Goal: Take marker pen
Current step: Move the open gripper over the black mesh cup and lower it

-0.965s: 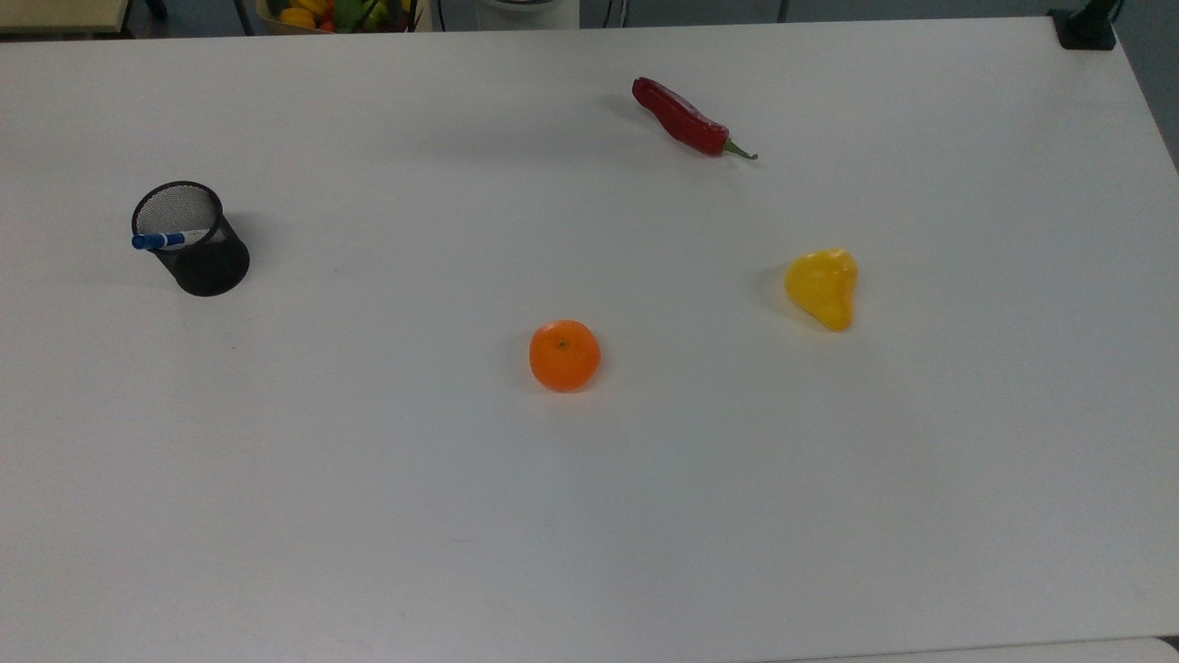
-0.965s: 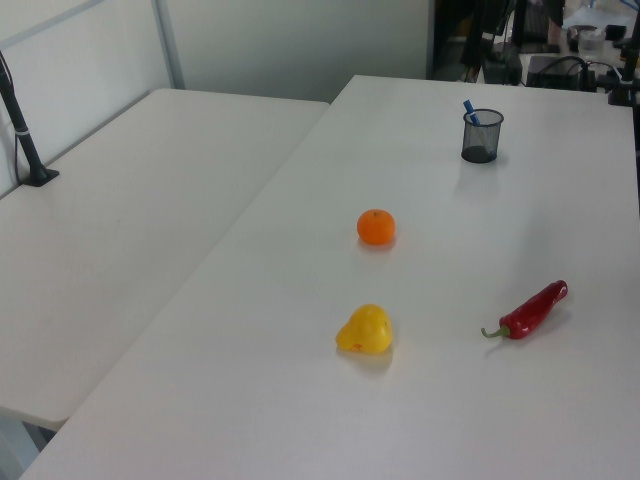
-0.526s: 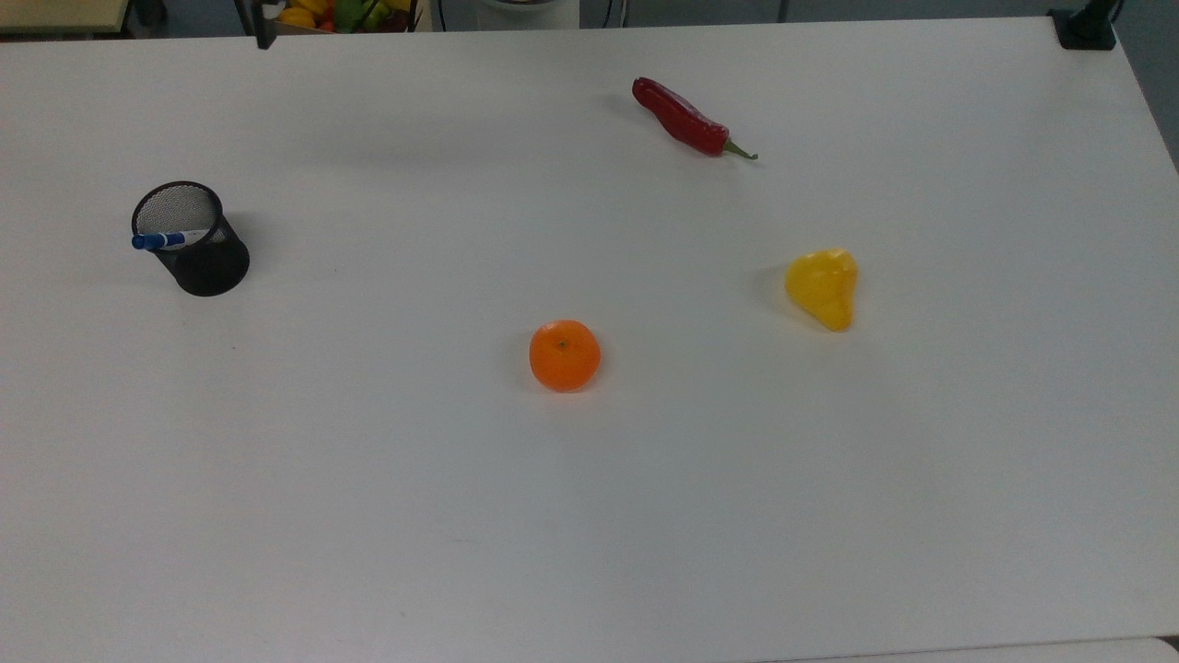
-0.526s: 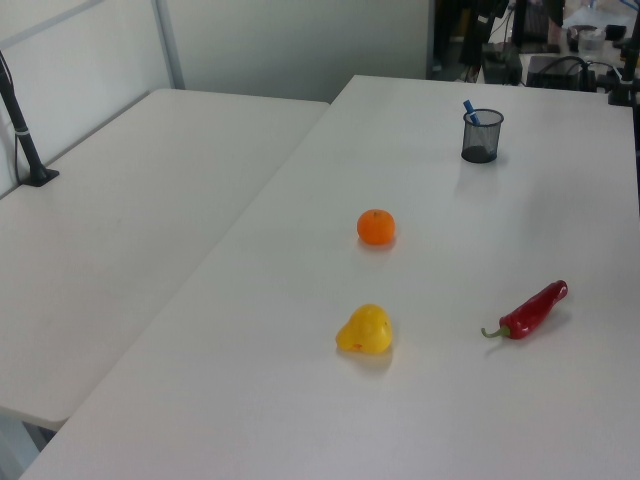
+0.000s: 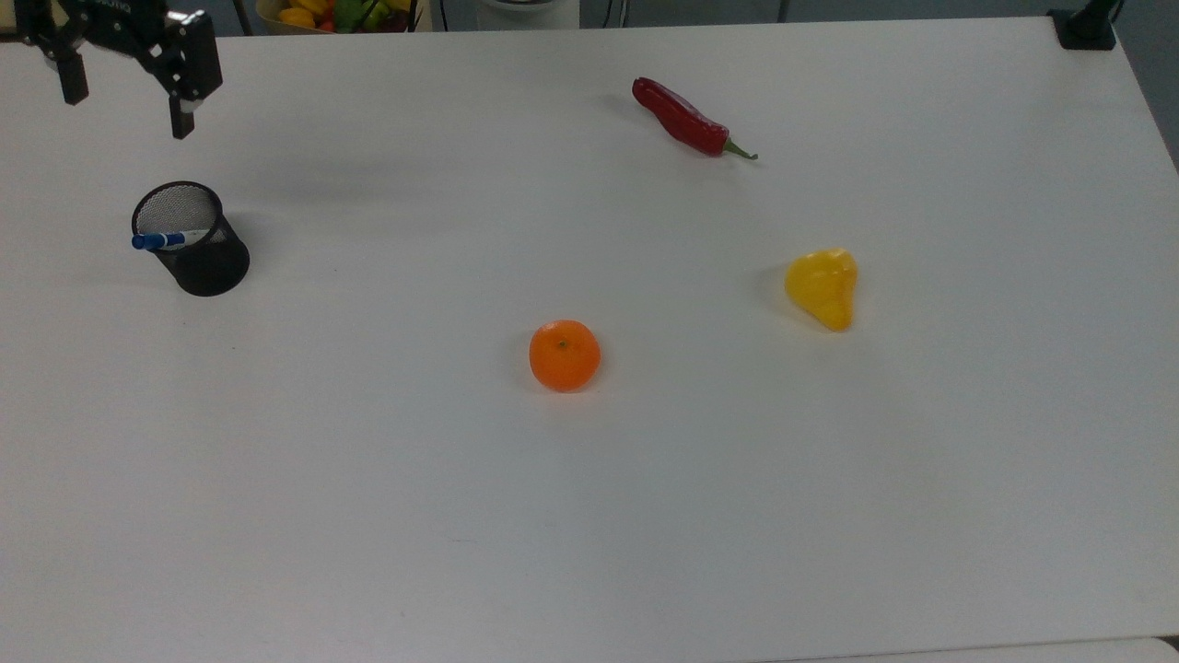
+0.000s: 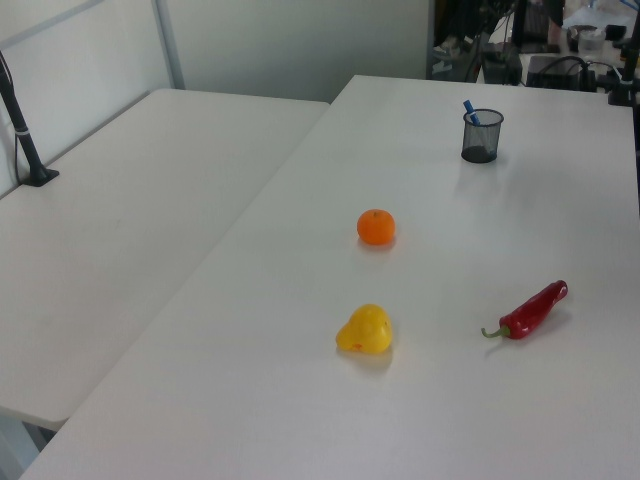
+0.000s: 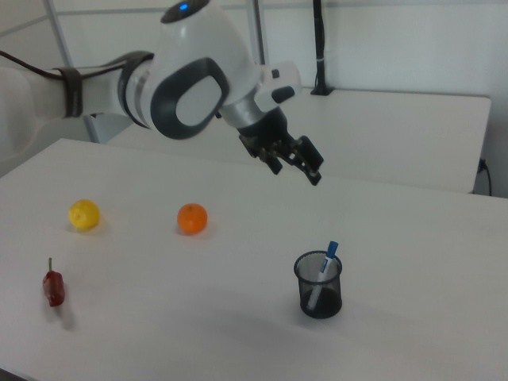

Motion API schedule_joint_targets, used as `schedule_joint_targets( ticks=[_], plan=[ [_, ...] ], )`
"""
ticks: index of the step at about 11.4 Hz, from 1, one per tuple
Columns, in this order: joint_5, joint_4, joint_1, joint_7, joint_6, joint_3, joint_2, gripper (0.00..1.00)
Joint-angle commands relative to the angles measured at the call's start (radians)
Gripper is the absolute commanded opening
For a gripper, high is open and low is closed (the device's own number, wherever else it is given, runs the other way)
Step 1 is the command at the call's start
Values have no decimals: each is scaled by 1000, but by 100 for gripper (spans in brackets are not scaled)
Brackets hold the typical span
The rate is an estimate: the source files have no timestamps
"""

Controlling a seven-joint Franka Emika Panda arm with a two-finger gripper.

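Observation:
The robot's gripper should next grab the marker pen's blue cap end (image 6: 469, 107), so that it can take the marker pen out of the black mesh cup (image 6: 481, 138).
The marker pen (image 5: 161, 240), white with a blue cap, leans inside a black mesh cup (image 5: 204, 258) at the top view's left, its cap poking over the rim. The left view has the marker pen (image 6: 468, 109) in the cup (image 6: 481, 138) at the far end of the table. My gripper (image 5: 126, 103) hangs open and empty in the top view's upper left corner, beyond the cup and apart from it. Seen in the right view, the gripper (image 7: 295, 172) is in the air above and behind the cup (image 7: 319, 287) and the marker pen (image 7: 325, 266).
On the white table (image 5: 589, 516) lie an orange (image 5: 564, 355) near the middle, a yellow fruit-like piece (image 5: 822, 286) to the top view's right and a red chili (image 5: 683, 119) at the far side. A bowl of fruit (image 5: 332, 13) stands past the far edge.
My gripper has come into the top view at its upper left and moved down toward the cup. Marker pen, cup and the other objects have not moved.

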Motion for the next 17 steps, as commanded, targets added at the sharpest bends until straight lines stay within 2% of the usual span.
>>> schedule_joint_targets(
  ticks=[1, 3, 8, 12, 14, 17],
  plan=[
    [-15, -25, 3, -6, 96, -37, 51, 100],
    [-15, -42, -7, -6, 158, -38, 92, 99],
    [-17, -58, -37, -6, 277, -38, 200, 81],
    [-19, -79, -37, -14, 304, -38, 227, 70],
    [-55, -90, -37, -15, 304, -38, 235, 64],
    [-63, -101, -37, -17, 309, -38, 237, 53]
  ],
)
